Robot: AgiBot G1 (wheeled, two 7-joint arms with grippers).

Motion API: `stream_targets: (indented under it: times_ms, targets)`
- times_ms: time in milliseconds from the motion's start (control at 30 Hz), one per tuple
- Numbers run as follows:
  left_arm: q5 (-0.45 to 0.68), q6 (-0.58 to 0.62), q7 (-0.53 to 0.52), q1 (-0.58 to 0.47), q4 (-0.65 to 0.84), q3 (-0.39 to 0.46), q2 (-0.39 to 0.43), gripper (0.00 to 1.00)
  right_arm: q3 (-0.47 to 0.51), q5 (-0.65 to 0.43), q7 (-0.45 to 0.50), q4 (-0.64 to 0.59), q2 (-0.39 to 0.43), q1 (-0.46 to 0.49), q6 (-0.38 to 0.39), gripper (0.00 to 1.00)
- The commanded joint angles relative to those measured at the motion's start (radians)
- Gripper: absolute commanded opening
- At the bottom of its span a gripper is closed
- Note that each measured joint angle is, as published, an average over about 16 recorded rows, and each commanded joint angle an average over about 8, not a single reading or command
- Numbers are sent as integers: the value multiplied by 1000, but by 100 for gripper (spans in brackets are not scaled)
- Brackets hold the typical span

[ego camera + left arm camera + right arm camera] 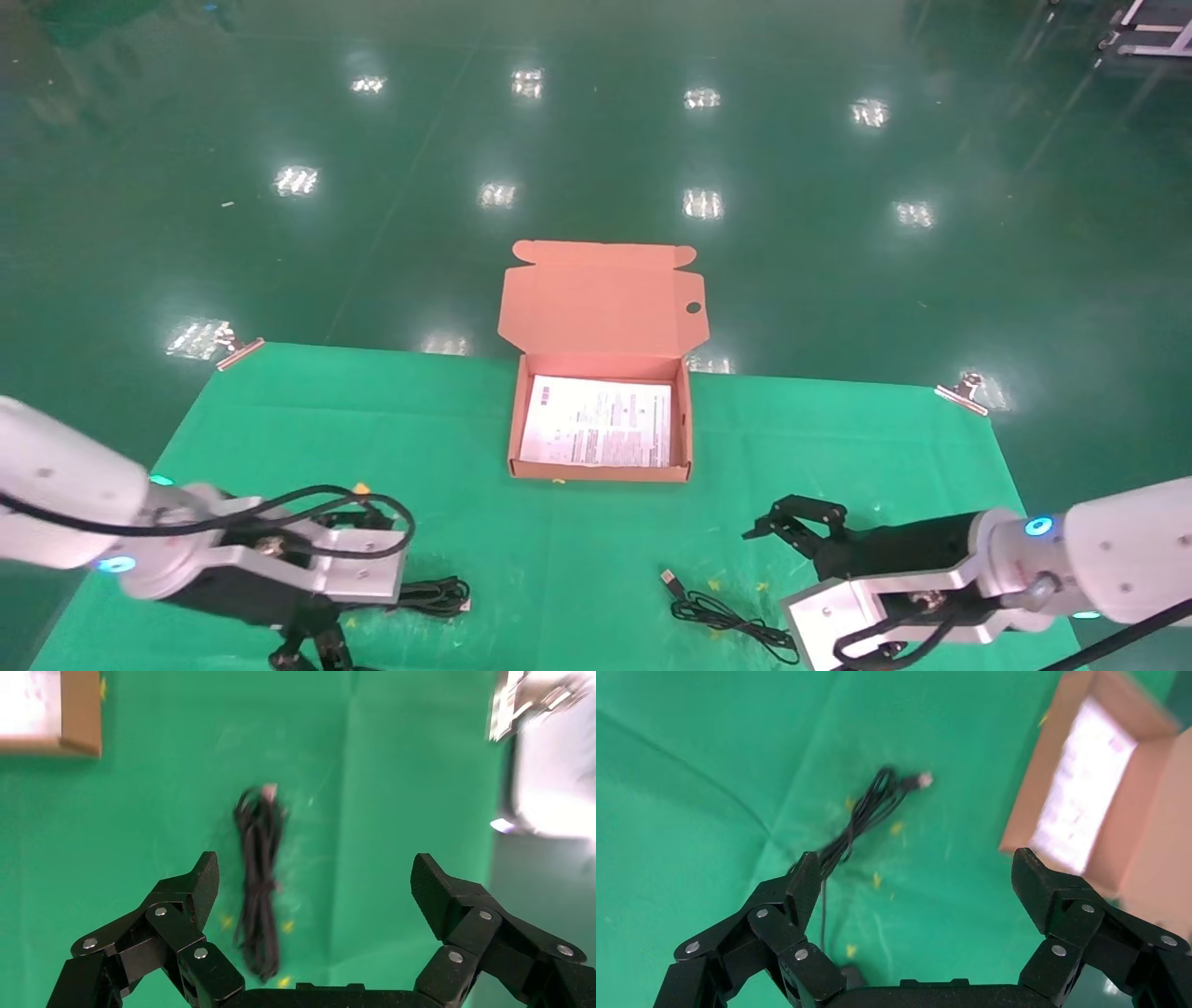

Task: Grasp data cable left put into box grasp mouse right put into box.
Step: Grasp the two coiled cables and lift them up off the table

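Observation:
My left gripper grips the data cable by its tied middle (261, 885) next, to put it into the box. Slack loops lie at both ends of the cable.
The salmon-orange box (515, 424) stands open at the middle of the green cloth, lid flap up, with a white printed sheet (598, 422) inside. The data cable (258, 881), a narrow black bundle, lies on the cloth under my left gripper (314, 871), which is open and empty; in the head view the cable (436, 595) pokes out beside that gripper (307, 652). My right gripper (792, 524) is open and empty above the mouse's thin cord (866, 815) and USB plug (923, 779). Only a dark bit of the mouse (847, 977) shows under the wrist.
The cloth-covered table (838, 447) is clamped by metal clips at its far left (240, 352) and far right (964, 391) corners. Green floor lies beyond. The box corner (77, 713) shows in the left wrist view, and the box (1088, 790) in the right wrist view.

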Motion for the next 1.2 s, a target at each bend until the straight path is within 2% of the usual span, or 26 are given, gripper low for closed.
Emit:
stream_targets:
  times_ms: [33,267,633,1067,1100,1167,1200]
  targets:
    - [63,-23,1,5,5,25,22,100,-17,-51,6,-1,-14,-15,27,100]
    - [136,-87,5,25,139,55,89,100,-58,-182,98,-9,-74,-57,82,100]
    - [105,-154,114,-8,518,42,191,100,-94,-290,259,-76,-172,-75,88,100]
    - [121,-264,272,-61,851,46,297,100,-118,-339,273,-271,-270,-45,125,100]
    - [124,-274,279,-64,868,48,303,98,-117,-342,272,-281,-274,-45,132,100]
    - [132,-296,294,-69,899,51,313,77,-117,-349,274,-299,-281,-45,148,98]
    - [135,-307,300,-71,912,52,318,64,-116,-352,276,-307,-284,-45,156,85]
